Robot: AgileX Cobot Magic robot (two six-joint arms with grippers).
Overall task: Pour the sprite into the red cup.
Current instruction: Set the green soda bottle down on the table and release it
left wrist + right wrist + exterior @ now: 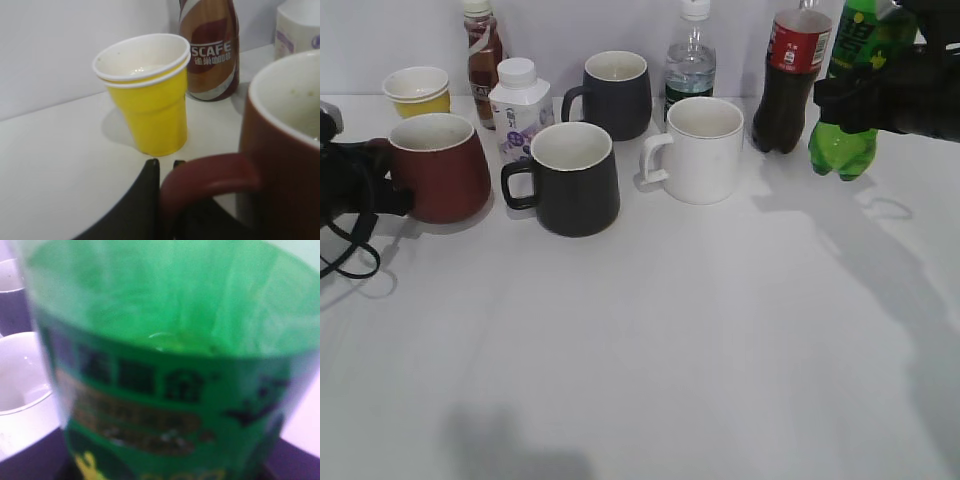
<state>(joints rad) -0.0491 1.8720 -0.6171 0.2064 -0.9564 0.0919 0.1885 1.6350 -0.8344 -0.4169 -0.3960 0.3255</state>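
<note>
My right gripper holds the sprite tilted, with its green base above the white tabletop. It would drop if I opened my right gripper now, so I should lower it about 6 cm first, then let go of the bottle.
The sprite is a green plastic bottle at the back right, tilted a little and lifted off the table. My right gripper is shut on its middle. In the right wrist view the sprite fills most of the frame, and the fingers show on both sides of it at the bottom. The red cup stands at the left edge of the table. My left gripper is shut on its loop handle. In the left wrist view the red cup is at the right, and the black fingers of my left gripper pinch its handle.
A yellow paper cup and a coffee bottle stand behind the red cup. A white milk bottle, two black mugs, a white mug, a water bottle and a cola bottle line the back.
</note>
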